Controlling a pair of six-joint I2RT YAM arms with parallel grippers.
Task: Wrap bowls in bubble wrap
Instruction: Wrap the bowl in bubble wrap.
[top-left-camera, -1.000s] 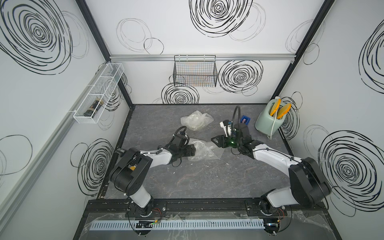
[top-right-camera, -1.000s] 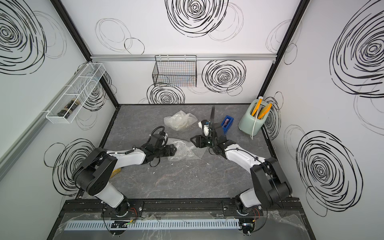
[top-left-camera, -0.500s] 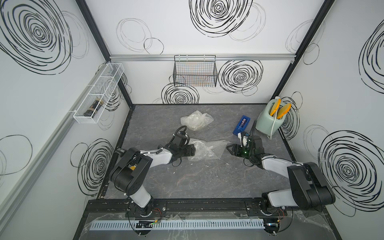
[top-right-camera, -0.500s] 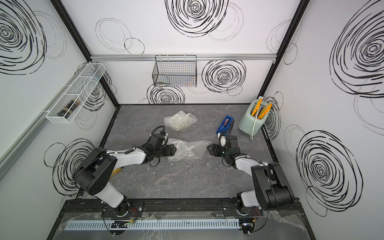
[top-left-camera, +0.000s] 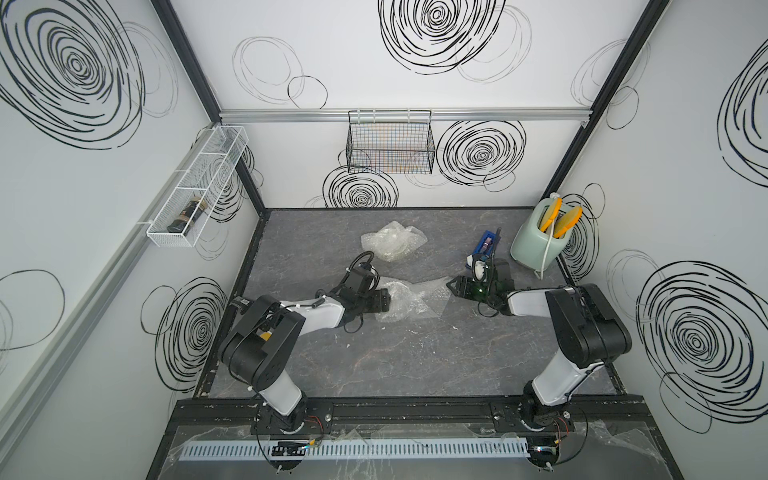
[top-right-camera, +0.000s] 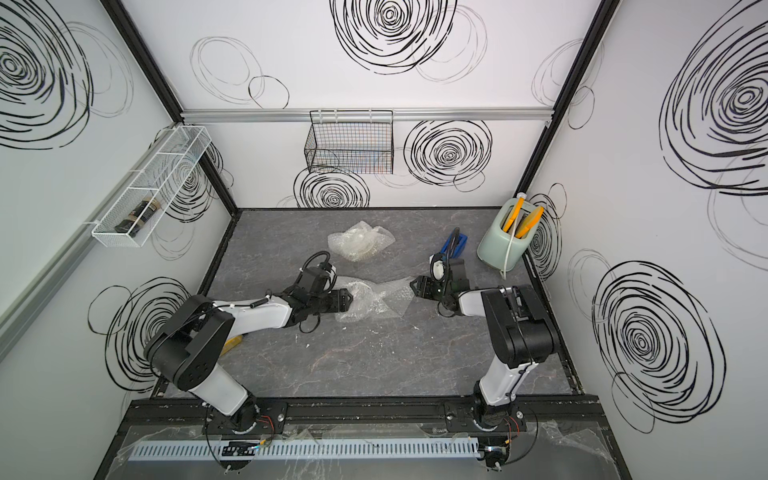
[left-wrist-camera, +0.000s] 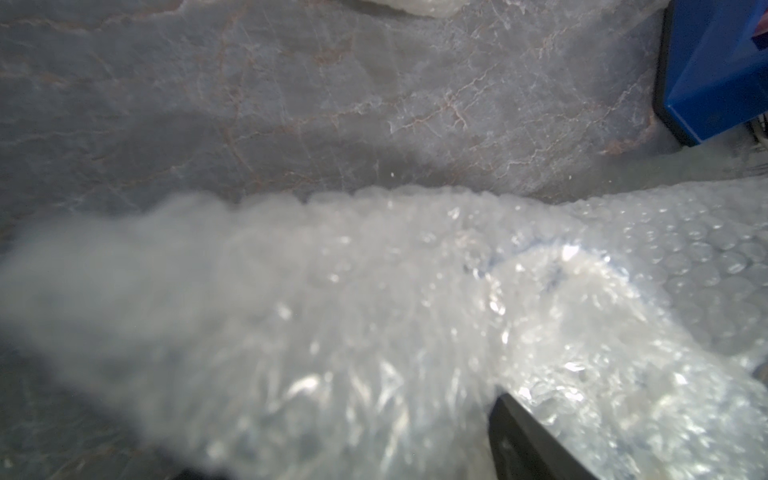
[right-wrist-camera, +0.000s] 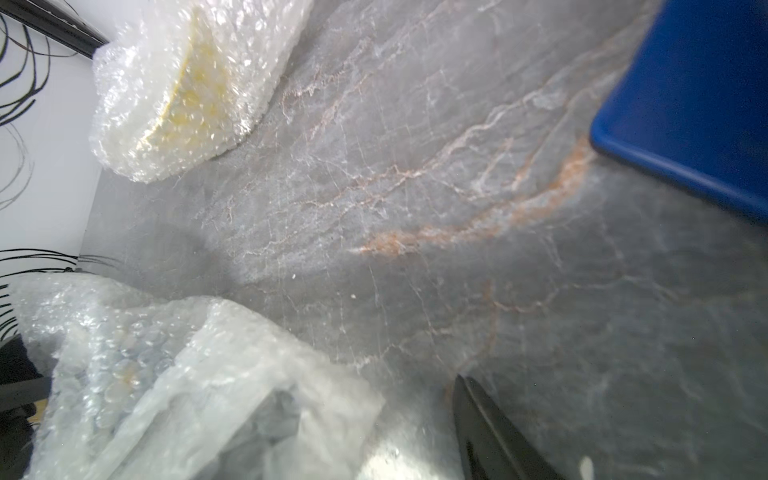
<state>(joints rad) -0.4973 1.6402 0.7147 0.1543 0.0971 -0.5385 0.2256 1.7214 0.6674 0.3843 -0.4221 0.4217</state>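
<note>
Next, my right gripper should grab the bubble wrap sheet by its outlying corner to fold that flap over the white bowl.
A cream bowl with a yellow centre (right-wrist-camera: 195, 83) lies bundled in bubble wrap at the back middle (top-left-camera: 390, 245) (top-right-camera: 359, 245). A second bubble wrap sheet (top-left-camera: 413, 299) (top-right-camera: 374, 301) lies crumpled mid-table. Through it, in the left wrist view, faint blue marks of the white bowl (left-wrist-camera: 552, 266) show. My left gripper (top-left-camera: 386, 300) (left-wrist-camera: 345, 436) stands open at the sheet's left edge, with wrap bunched over its jaws and one finger (left-wrist-camera: 528, 440) showing. At the sheet's right corner my right gripper (top-left-camera: 451, 284) (right-wrist-camera: 370, 386) is open, and the corner lies over one jaw.
A blue box (top-left-camera: 484, 243) (right-wrist-camera: 685, 83) lies just behind the right gripper. A pale green jug (top-left-camera: 536, 241) with yellow tools stands at the back right corner. A wire basket (top-left-camera: 390, 145) and a white rack (top-left-camera: 195, 187) hang on the walls.
My right gripper drew back to the right from the table's middle. The sheet's right flap now lies spread out toward it. The left arm stayed put.
</note>
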